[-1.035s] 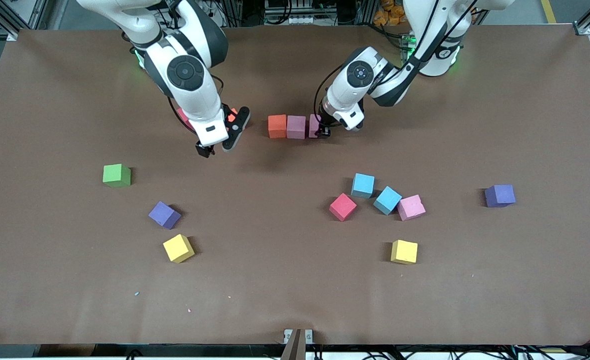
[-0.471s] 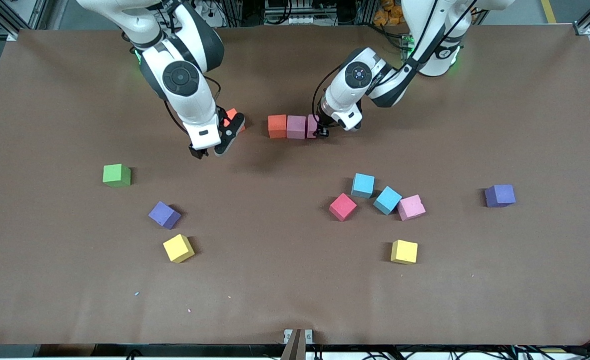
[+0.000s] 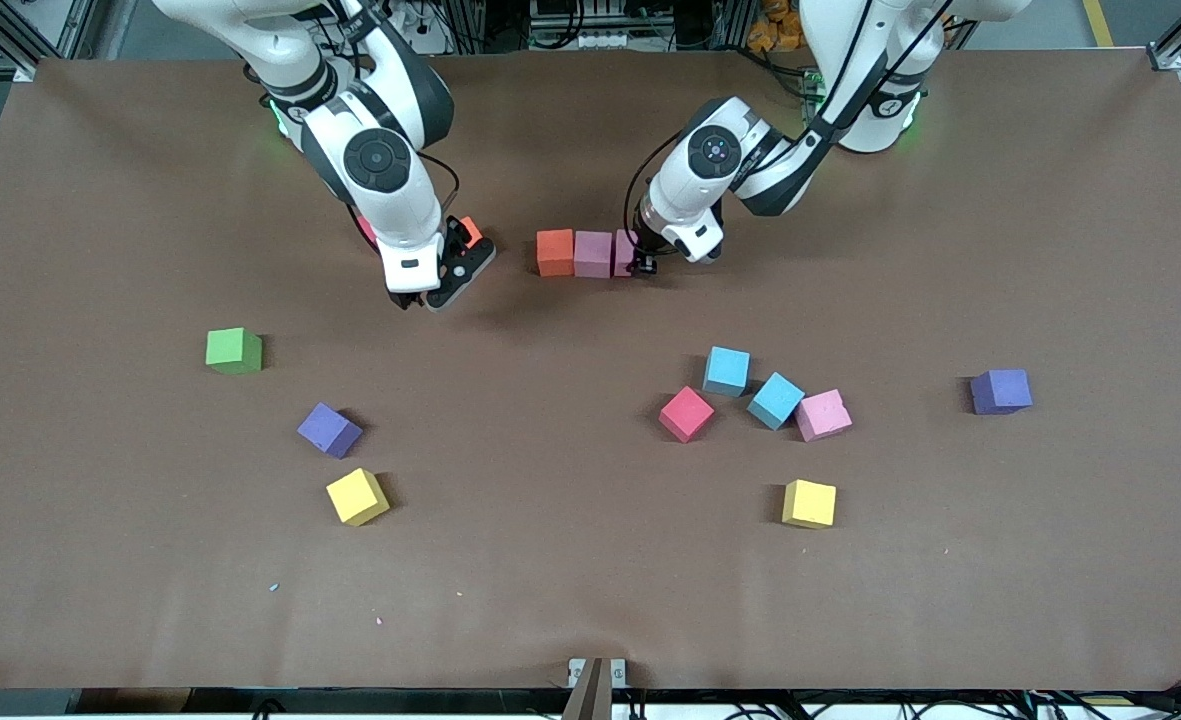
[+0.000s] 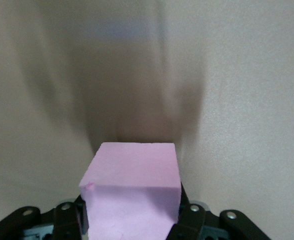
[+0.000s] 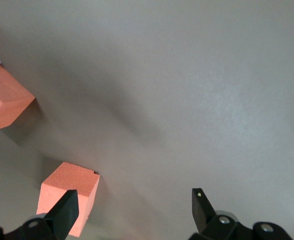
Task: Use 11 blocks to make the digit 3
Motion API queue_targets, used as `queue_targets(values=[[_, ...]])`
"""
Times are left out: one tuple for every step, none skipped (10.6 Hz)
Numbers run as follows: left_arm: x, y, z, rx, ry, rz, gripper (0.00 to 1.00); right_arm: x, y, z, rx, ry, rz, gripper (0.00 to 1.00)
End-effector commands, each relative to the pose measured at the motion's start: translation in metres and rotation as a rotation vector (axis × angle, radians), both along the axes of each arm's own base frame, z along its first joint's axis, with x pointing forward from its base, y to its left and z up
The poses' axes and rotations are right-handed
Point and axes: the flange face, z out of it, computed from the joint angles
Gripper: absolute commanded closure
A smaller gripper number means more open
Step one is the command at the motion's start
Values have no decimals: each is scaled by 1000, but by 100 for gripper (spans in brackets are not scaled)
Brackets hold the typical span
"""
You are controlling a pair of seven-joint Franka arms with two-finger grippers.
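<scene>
The pink block (image 3: 624,253) (image 4: 131,180) has its base on the tabletop at the end of the row, so my left gripper needs to open its fingers.
A row near the arms' bases holds an orange block (image 3: 554,251) and a mauve-pink block (image 3: 593,253). My left gripper (image 3: 640,263) is shut on a pink block (image 3: 626,250) set down at the row's end toward the left arm. In the left wrist view that pink block (image 4: 132,190) sits between the jaws of the left gripper (image 4: 132,222). My right gripper (image 3: 430,292) is open, low over the table beside a second orange block (image 3: 469,231). In the right wrist view this orange block (image 5: 69,195) lies by one finger of the right gripper (image 5: 132,207). A red block (image 3: 364,229) is mostly hidden by the right arm.
Loose on the table are a green cube (image 3: 234,350), two purple blocks (image 3: 330,430) (image 3: 1000,390), two yellow blocks (image 3: 357,496) (image 3: 809,503), two light blue blocks (image 3: 727,371) (image 3: 776,400), a red block (image 3: 686,413) and a pink block (image 3: 823,414).
My right gripper has moved down toward the table and closer to the second orange block. My left gripper has edged the pink block slightly toward the row.
</scene>
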Motion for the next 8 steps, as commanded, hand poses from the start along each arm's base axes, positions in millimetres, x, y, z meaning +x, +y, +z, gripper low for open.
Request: queue_targets(values=[[4, -5, -1, -9, -4, 23, 100, -38, 23, -15, -24, 3, -133, 0], [4, -5, -1, -9, -4, 23, 100, -55, 32, -21, -23, -7, -178, 0], [4, -5, -1, -9, -4, 23, 100, -64, 31, -29, -13, -13, -187, 0], [3, -6, -1, -10, -3, 22, 100, -71, 27, -39, 7, -25, -187, 0], [4, -7, -2, -11, -2, 23, 100, -77, 24, -46, 15, -29, -185, 0], [5, -8, -1, -14, -4, 23, 100, -80, 22, -46, 6, -24, -182, 0], [6, -8, 0, -15, -5, 24, 100, -83, 21, -50, 0, -18, -180, 0], [5, -8, -1, -14, -3, 24, 100, -86, 19, -54, -3, -12, -180, 0]])
